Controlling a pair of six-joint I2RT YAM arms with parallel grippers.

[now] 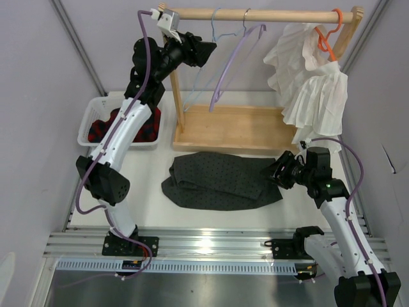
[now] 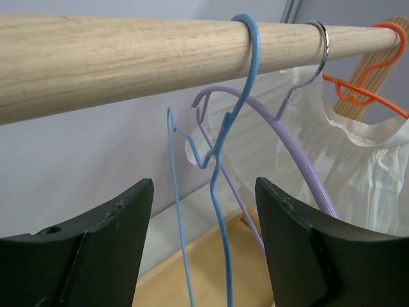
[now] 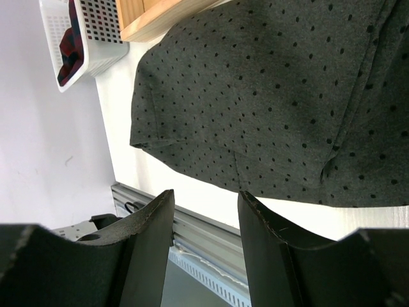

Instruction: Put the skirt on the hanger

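Note:
The left gripper grabs the blue hanger (image 1: pixel 215 29) by its neck beneath the hook next, so the hanger's arms stay free to take the skirt.
The skirt (image 1: pixel 220 181), dark grey with small dots, lies flat and crumpled on the white table in front of the wooden rack; it fills the right wrist view (image 3: pixel 275 89). The thin pale blue hanger (image 1: pixel 215 29) hangs by its hook on the wooden rod (image 2: pixel 77 57). In the left wrist view its wire (image 2: pixel 246 77) runs down between my fingers. My left gripper (image 1: pixel 214 50) (image 2: pixel 204 192) is open, raised just below the rod, with its jaws either side of the hanger and apart from it. My right gripper (image 1: pixel 279 171) (image 3: pixel 206 198) is open and empty at the skirt's right edge.
A lavender hanger (image 2: pixel 287 137) hangs next to the blue one. An orange hanger (image 1: pixel 326 38) carries a white pleated garment (image 1: pixel 310 83) at the rod's right end. The rack's wooden base (image 1: pixel 236 128) sits behind the skirt. A white basket (image 1: pixel 89 118) with a plaid garment (image 1: pixel 102 128) stands at left.

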